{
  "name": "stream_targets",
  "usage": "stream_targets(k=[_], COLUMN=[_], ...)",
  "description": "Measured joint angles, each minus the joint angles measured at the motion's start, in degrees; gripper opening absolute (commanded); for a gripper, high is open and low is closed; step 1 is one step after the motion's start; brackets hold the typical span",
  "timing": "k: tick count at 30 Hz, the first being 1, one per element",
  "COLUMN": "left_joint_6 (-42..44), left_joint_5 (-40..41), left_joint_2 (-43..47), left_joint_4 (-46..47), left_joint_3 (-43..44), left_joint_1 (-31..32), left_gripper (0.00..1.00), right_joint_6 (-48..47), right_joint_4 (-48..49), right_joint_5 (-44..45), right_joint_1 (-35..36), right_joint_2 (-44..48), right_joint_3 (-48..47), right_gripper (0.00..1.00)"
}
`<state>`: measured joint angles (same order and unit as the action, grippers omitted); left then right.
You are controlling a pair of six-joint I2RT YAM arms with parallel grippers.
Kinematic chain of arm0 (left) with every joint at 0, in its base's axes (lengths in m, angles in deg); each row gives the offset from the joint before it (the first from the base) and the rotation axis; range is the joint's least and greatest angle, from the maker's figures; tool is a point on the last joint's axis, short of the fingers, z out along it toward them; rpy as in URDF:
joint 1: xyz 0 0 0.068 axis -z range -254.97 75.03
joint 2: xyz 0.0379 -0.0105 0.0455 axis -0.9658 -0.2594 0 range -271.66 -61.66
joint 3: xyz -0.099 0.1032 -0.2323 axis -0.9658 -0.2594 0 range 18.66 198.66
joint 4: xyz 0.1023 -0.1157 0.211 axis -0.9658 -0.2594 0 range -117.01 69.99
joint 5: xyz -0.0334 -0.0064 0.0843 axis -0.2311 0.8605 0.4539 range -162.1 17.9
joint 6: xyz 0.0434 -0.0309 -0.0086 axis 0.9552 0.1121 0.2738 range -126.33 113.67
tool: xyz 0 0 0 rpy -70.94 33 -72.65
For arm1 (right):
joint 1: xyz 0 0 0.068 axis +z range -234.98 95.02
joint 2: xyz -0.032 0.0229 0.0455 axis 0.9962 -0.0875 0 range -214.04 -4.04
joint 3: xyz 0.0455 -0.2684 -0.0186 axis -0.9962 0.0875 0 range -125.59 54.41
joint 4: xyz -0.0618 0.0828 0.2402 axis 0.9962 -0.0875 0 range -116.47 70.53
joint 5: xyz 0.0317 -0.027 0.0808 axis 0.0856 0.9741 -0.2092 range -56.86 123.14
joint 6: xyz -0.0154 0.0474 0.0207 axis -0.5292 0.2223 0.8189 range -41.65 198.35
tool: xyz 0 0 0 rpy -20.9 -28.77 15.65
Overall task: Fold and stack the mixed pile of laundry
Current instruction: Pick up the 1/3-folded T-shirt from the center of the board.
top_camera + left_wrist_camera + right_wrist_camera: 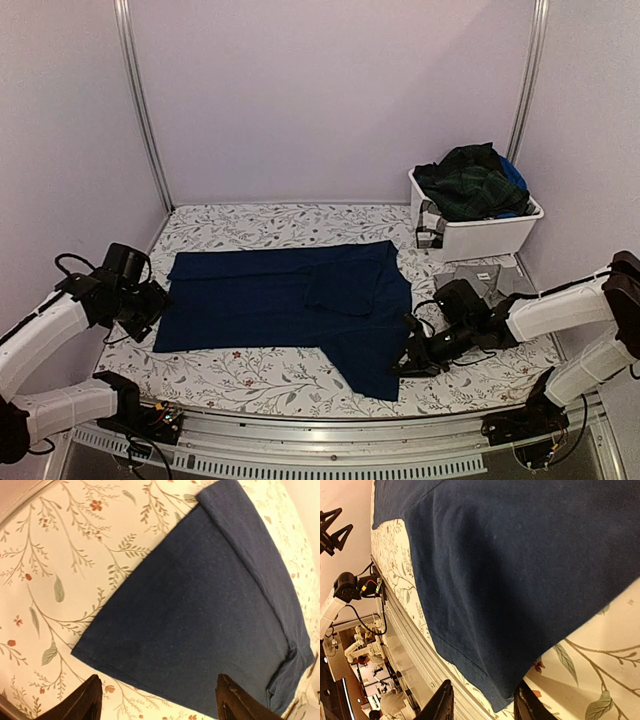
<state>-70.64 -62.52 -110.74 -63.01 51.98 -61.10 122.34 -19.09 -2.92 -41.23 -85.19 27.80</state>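
My left gripper takes hold of the navy blue garment's near edge (pixel 169 350) (pixel 104 671) beside its corner next, to fold the garment's near side over its middle.
A navy blue garment (pixel 300 300) lies spread flat across the middle of the floral cloth. My left gripper (pixel 152 308) hovers at its left edge. In the left wrist view the gripper (pixel 160 702) is open wide, and a navy corner (pixel 200 615) lies just ahead of the fingertips. My right gripper (pixel 410 362) sits at the garment's near right corner. It (pixel 482 705) is open, with the hemmed corner (pixel 505 690) reaching into the gap between its fingers. A dark green plaid garment (pixel 470 185) fills the bin. A grey garment (pixel 485 280) lies in front of the bin.
The white plastic bin (pixel 480 238) stands at the back right, with a bright blue cloth (pixel 514 175) poking out behind the plaid. A metal rail (pixel 330 440) runs along the near table edge, close to the right gripper. Walls close in the back and both sides.
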Motion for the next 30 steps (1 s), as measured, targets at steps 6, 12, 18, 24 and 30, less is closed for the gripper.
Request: stream_targets(k=[6, 12, 18, 24, 30], left_joint_6=[-3.28, -4.68, -5.57, -5.79, -5.97], left_joint_5=[-0.15, -4.85, -7.67, -9.03, -9.44], left_joint_2=[2.97, 4.15, 2.75, -1.46, -2.71], left_joint_4=[-4.5, -4.79, -4.85, -2.1, 1.81], left_joint_3=[-1.14, -6.62, -8.83, -10.27, -12.28], left_joint_1=[-3.91, -11.67, -13.14, -14.99, -16.65], left_gripper=[0.76, 0.7, 0.64, 0.49, 0.32], right_joint_6=[1.64, 1.68, 1.42, 1.05, 0.83], right_joint_4=[2.29, 2.71, 3.13, 3.26, 3.3], right_joint_5=[-0.44, 0.72, 1.51, 1.77, 1.88], right_joint_1=[0.76, 0.87, 0.87, 0.87, 0.87], right_joint_2=[-2.12, -0.2, 1.31, 1.31, 1.31], right_joint_3=[-0.13, -1.16, -3.02, -3.45, -4.61], right_gripper=[0.06, 0.0, 0.0, 0.0, 0.0])
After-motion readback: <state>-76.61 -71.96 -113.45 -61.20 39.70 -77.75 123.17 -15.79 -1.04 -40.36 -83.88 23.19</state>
